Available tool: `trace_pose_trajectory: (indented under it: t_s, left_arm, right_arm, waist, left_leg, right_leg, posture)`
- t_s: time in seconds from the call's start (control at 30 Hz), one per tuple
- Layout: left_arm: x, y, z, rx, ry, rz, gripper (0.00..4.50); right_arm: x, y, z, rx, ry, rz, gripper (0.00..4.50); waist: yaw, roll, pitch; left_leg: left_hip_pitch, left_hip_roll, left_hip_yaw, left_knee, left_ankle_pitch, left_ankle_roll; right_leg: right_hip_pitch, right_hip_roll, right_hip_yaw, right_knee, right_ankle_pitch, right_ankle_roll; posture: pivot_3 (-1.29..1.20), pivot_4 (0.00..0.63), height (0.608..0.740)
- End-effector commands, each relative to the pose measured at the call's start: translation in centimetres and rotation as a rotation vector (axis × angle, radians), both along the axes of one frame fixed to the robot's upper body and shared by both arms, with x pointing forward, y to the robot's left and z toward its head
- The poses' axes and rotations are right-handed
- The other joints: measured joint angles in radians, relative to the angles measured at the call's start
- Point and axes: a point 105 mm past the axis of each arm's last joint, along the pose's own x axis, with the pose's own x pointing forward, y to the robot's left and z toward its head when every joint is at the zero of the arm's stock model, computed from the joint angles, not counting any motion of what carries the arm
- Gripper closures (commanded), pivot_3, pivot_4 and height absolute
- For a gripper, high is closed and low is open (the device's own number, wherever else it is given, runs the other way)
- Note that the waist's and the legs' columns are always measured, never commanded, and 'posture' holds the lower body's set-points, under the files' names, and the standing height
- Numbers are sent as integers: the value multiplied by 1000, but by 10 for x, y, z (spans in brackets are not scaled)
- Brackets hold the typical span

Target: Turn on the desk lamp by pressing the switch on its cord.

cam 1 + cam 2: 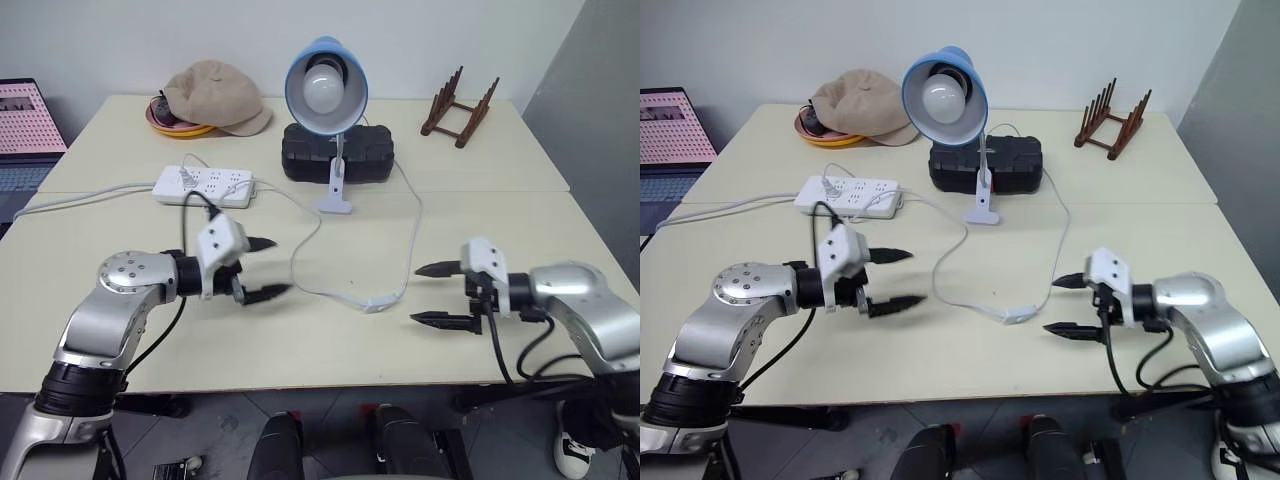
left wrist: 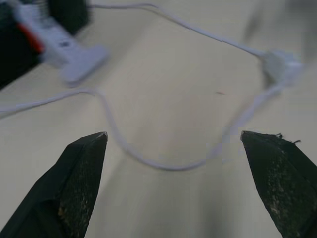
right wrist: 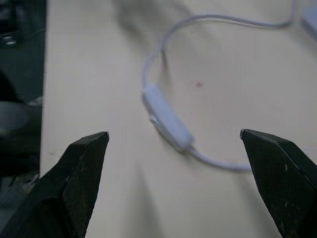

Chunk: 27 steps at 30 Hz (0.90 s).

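I should next grab the switch with my right gripper by one end of its white housing (image 3: 182,138), so the switch's rocker button (image 3: 155,120) stays free to press.
The desk lamp (image 1: 326,85), with a light-blue shade and white bulb, stands at the middle back of the table on a thin white stem. Its thin white cord (image 1: 308,248) loops forward across the table. The small white switch (image 1: 376,304) lies on the tabletop partway along the cord, between my two hands. My left gripper (image 1: 282,266) hovers open to the left of the cord loop, pointing right. My right gripper (image 1: 414,293) is open just right of the switch, pointing left at it. The switch (image 3: 167,117) lies between the right fingers in the right wrist view, some way ahead of their tips.
A white power strip (image 1: 203,185) lies behind my left hand, with a black case (image 1: 337,152) behind the lamp. A tan cap (image 1: 215,97) on a plate sits back left, a wooden rack (image 1: 460,107) back right, and a laptop (image 1: 25,130) at far left.
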Motion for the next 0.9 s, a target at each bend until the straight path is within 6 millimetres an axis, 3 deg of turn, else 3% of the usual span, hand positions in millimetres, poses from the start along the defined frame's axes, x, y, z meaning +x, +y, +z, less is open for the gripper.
trace_pose_trajectory:
  t_s: [0.03,0.13,0.37,0.5,0.9]
  left_arm:
    - [-19,-13,-1,33,23,-135,0]
    - [-20,-20,-2,34,-10,-163,0]
    - [-15,-20,-2,11,-30,-132,0]
    - [-8,-19,-4,4,-60,-106,0]
    - [-12,-22,-4,-6,-57,-127,0]
  right_arm:
    - [3,7,-10,-54,-18,82,44]
    - [12,5,-27,-173,-100,135,44]
    - [19,6,-31,-165,-112,135,44]
    - [22,12,-27,-123,-119,130,717]
    - [27,16,-28,-117,-152,119,3928]
  waist:
    - [0,0,0]
    - [6,0,0]
    - [4,0,0]
    - [4,0,0]
    - [4,0,0]
  left_leg:
    - [0,0,0,0,0,0]
    - [-2,0,-1,0,0,0]
    - [-1,0,-1,0,0,0]
    - [-1,0,-1,0,0,0]
    - [-1,0,-1,0,0,0]
  right_leg:
    - [0,0,0,0,0,0]
    - [-1,1,-1,1,-1,0]
    - [-1,1,-1,2,-1,0]
    - [-1,1,0,3,-1,0]
    - [-1,1,0,4,-1,1]
  posture:
    - [0,150,740]
    - [0,150,740]
    - [0,150,740]
    - [0,150,740]
    - [0,150,740]
